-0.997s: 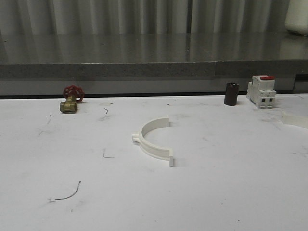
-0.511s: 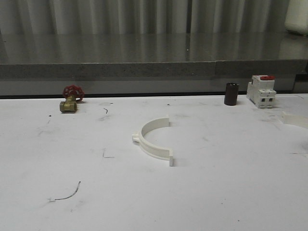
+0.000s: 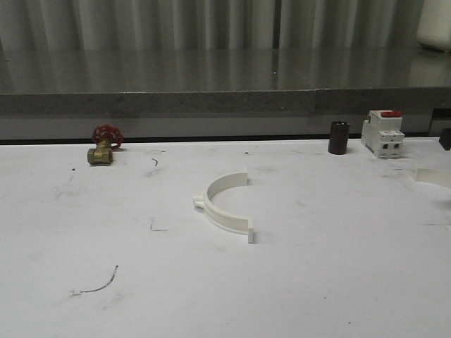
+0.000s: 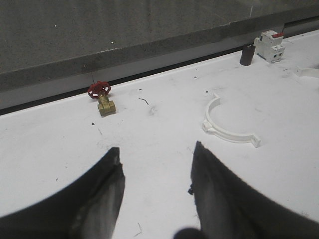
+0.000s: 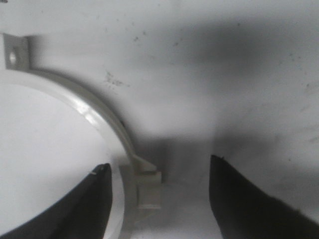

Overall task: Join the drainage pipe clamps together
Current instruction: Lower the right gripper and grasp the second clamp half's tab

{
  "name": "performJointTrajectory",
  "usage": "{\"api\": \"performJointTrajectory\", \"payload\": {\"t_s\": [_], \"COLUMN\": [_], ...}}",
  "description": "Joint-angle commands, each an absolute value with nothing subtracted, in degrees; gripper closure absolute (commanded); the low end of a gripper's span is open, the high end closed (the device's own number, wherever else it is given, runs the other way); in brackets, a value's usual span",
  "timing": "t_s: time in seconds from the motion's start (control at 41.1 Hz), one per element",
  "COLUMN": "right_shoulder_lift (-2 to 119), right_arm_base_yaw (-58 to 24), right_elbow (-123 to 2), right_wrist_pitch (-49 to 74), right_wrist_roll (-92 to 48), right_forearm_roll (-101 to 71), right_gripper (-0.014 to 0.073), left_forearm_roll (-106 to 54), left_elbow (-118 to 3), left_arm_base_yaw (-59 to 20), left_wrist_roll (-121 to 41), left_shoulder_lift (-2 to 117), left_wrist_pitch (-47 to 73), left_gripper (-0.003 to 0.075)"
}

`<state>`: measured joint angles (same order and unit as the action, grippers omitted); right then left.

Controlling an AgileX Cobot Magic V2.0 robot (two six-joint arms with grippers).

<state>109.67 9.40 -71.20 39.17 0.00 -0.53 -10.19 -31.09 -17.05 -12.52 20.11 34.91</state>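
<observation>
My right gripper's fingers are level around the small outer lug (image 5: 148, 186) and the clamp's band, so it is now time to close, which would catch the clamp.
One white half-ring drainage pipe clamp (image 3: 225, 204) lies flat at the middle of the table, its open side toward the right. The left wrist view shows it as well (image 4: 227, 130), ahead of my left gripper (image 4: 157, 147), which hangs open over bare table with nothing between its fingers. A second drainage pipe clamp (image 3: 433, 176) lies at the table's right edge. My right gripper (image 5: 160, 162) is open close above that clamp's band (image 5: 94, 117), and the small outer lug (image 5: 148, 186) sits between the fingers, nearer one of them. The fingers do not touch it.
A brass valve with a red handwheel (image 3: 104, 144) stands at the back left. A black cylinder (image 3: 339, 137) and a white breaker with a red top (image 3: 382, 134) stand at the back right. A grey ledge (image 3: 211, 102) runs behind the table. A dark arm part (image 3: 445, 139) shows at the right edge.
A dark part of the right arm has come into the front view at its right edge. Both clamps lie where they were.
</observation>
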Motion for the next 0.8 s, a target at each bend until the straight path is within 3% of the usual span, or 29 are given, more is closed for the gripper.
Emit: {"api": "performJointTrajectory", "payload": {"t_s": [0.0, 0.122, 0.219, 0.535, 0.778], "right_shoulder_lift": [107.5, 107.6, 107.5, 105.4, 101.7], "right_arm_base_yaw": [9.7, 9.7, 9.7, 7.9, 1.9], "right_elbow": [-72.9, -72.9, -72.9, -72.9, -72.9], "right_wrist_pitch": [37.7, 38.1, 38.1, 41.5, 42.1], "right_wrist_roll": [-0.3, -0.4, -0.4, -0.4, 0.0], "right_forearm_roll": [-1.1, -2.0, -2.0, -1.5, -2.8], "right_gripper": [0.02, 0.0374, 0.0445, 0.0459, 0.0459], "left_forearm_roll": [-11.1, -11.1, -11.1, -11.1, -11.1], "left_elbow": [-32.6, -32.6, -32.6, -32.6, -32.6], "left_arm_base_yaw": [-17.0, -17.0, -17.0, -17.0, -17.0], "left_wrist_roll": [-12.1, -12.1, -12.1, -12.1, -12.1], "left_shoulder_lift": [20.9, 20.9, 20.9, 20.9, 20.9], "left_wrist_pitch": [30.2, 30.2, 30.2, 30.2, 30.2], "left_gripper": [0.0407, 0.0407, 0.0407, 0.0407, 0.0407]}}
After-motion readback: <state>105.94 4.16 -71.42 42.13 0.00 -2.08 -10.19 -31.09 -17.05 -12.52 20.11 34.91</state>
